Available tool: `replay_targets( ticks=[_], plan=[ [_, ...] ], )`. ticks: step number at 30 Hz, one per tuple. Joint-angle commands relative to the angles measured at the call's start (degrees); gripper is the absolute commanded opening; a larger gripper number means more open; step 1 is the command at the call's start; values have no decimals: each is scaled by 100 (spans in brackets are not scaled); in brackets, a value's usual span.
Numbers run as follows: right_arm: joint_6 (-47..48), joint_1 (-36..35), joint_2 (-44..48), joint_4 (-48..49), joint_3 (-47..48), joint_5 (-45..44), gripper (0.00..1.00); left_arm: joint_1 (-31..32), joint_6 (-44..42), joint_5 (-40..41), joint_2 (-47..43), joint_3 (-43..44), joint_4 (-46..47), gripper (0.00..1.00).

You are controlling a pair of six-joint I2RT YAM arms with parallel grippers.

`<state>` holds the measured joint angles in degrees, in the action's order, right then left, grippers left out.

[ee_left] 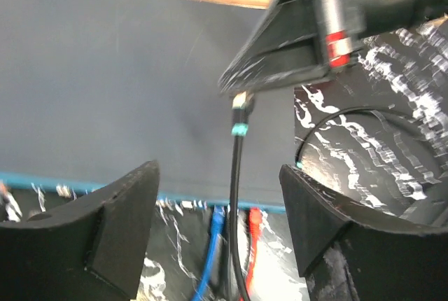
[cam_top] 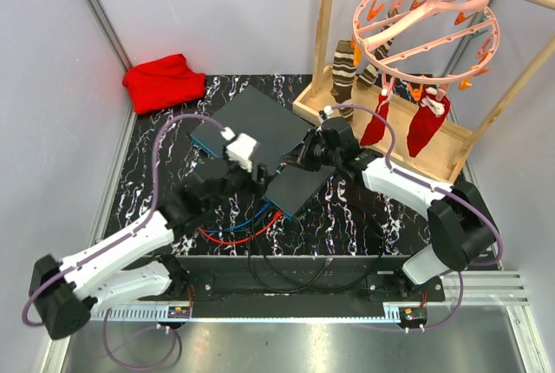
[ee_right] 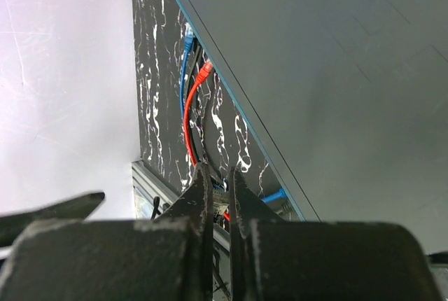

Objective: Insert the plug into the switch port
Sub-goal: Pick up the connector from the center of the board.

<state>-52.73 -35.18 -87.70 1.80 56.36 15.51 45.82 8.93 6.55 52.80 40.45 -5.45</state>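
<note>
My left gripper needs to take hold of the black cable just behind its plug next, so that the plug's tip stays free to go into the switch port.
The switch (cam_top: 269, 134) is a flat dark grey box lying mid-table, its teal front edge (ee_left: 84, 183) facing the arms. A blue (ee_left: 218, 218) and a red plug (ee_left: 253, 218) sit in its sockets. My right gripper (cam_top: 303, 154) hovers over the switch's top, shut on the small plug (ee_left: 242, 101) of a black cable (ee_left: 234, 196) that hangs back over the front edge. In the right wrist view its fingers (ee_right: 220, 171) pinch the plug. My left gripper (ee_left: 218, 171) is open and empty above the front edge, its jaws either side of the black cable.
A wooden rack (cam_top: 451, 143) with hanging socks and a pink clip hanger (cam_top: 425, 26) stands back right, close behind the right arm. A red cloth (cam_top: 163, 82) lies back left. Red, blue and black cables (cam_top: 234, 232) loop on the table in front of the switch.
</note>
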Motion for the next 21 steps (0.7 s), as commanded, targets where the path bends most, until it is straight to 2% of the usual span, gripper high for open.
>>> replay_targets(
  ticks=[1,9,16,18,21],
  plan=[
    [114,11,332,-145,262,-118,0,575,-1295,1138,740,463,676,73],
    [114,2,420,-426,244,-197,0,1227,-1894,2155,1883,772,1107,63],
    [114,11,456,-488,262,-241,0,1658,-2237,2983,2428,737,1538,46],
    [114,11,473,-488,270,-241,0,1763,-2290,3272,2630,737,1696,39],
    [123,20,473,-523,288,-250,0,1842,-2334,3380,2806,745,1881,15]
  ],
)
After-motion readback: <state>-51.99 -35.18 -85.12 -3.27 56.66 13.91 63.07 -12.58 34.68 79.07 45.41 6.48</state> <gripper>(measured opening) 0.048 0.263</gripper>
